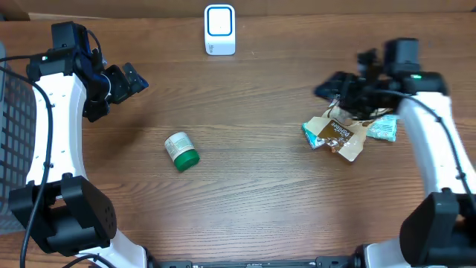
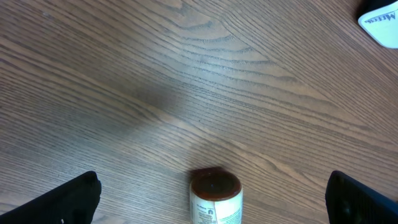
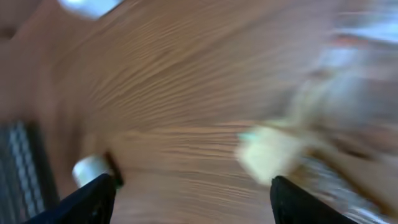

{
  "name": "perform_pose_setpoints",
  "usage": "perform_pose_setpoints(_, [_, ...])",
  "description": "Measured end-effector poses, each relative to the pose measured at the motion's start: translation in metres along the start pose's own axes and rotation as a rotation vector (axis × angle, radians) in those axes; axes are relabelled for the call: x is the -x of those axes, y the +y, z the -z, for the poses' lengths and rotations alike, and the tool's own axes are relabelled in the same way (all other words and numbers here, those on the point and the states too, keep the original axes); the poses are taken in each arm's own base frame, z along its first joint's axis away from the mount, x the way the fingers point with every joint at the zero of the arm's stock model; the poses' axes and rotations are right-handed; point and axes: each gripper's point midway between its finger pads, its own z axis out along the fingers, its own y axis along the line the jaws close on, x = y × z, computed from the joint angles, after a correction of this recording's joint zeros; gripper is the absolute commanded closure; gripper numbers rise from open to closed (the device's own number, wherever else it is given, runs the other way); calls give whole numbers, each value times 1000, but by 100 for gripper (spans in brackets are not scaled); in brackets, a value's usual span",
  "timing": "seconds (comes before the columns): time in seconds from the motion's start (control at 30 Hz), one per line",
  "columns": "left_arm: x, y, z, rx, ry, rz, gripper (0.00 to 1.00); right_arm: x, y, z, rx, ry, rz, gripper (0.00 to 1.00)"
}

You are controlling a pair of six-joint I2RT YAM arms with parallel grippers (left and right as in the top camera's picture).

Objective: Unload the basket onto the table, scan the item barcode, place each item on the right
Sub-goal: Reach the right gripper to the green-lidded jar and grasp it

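The robot will next grab the white bottle by its green cap end (image 1: 187, 159) (image 3: 115, 170) with its right gripper. The bottle's label and base stay free that way, to set it upright.
A small white bottle with a green cap (image 1: 181, 151) lies on its side on the wooden table, left of centre. The white barcode scanner (image 1: 219, 30) stands at the far edge. My left gripper (image 1: 128, 80) hangs open above the table, up and left of the bottle. In the left wrist view the bottle (image 2: 215, 198) lies on the table between and beyond the fingers of the left gripper (image 2: 214, 194), untouched. My right gripper (image 1: 332, 88) is blurred, just above a pile of snack packets (image 1: 338, 134). In the right wrist view the right gripper (image 3: 196, 194) is open and empty.
A grey mesh basket (image 1: 13, 134) sits at the left edge. A corner of the scanner (image 2: 380, 25) shows in the left wrist view. The right wrist view is smeared, with the packets (image 3: 267, 152) at right and the bottle (image 3: 92, 169) at left.
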Motion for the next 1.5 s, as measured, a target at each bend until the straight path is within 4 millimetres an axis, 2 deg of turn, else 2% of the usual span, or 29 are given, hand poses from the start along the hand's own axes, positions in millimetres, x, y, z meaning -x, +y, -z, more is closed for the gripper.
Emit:
perform_pose_setpoints(0.1, [0, 0, 0, 0, 0, 0, 1, -19, 55, -24, 79, 40, 130, 8])
perform_pose_setpoints(0.2, [0, 0, 0, 0, 0, 0, 0, -48, 100, -50, 144, 103, 237, 2])
perform_pose_setpoints(0.37, [0, 0, 0, 0, 0, 0, 0, -97, 145, -105, 180, 200, 409, 0])
perform_pose_setpoints(0.57, [0, 0, 0, 0, 0, 0, 0, -151, 179, -171, 188, 230, 624, 0])
perform_pose_setpoints(0.63, [0, 0, 0, 0, 0, 0, 1, -160, 192, -187, 214, 205, 686, 0])
perform_pose_setpoints(0.8, [0, 0, 0, 0, 0, 0, 0, -188, 197, -210, 221, 235, 754, 0])
perform_pose_setpoints(0.9, [0, 0, 0, 0, 0, 0, 1, -196, 197, -216, 220, 246, 774, 0])
perform_pose_setpoints(1.23, [0, 0, 0, 0, 0, 0, 0, -202, 186, -244, 210, 255, 785, 0])
perform_pose_setpoints(1.4, [0, 0, 0, 0, 0, 0, 0, -202, 194, -245, 232, 232, 799, 0])
perform_pose_setpoints(1.47, [0, 0, 0, 0, 0, 0, 0, -205, 195, -249, 238, 230, 806, 2])
perform_pose_setpoints(1.5, [0, 0, 0, 0, 0, 0, 1, -207, 194, -251, 237, 236, 808, 8])
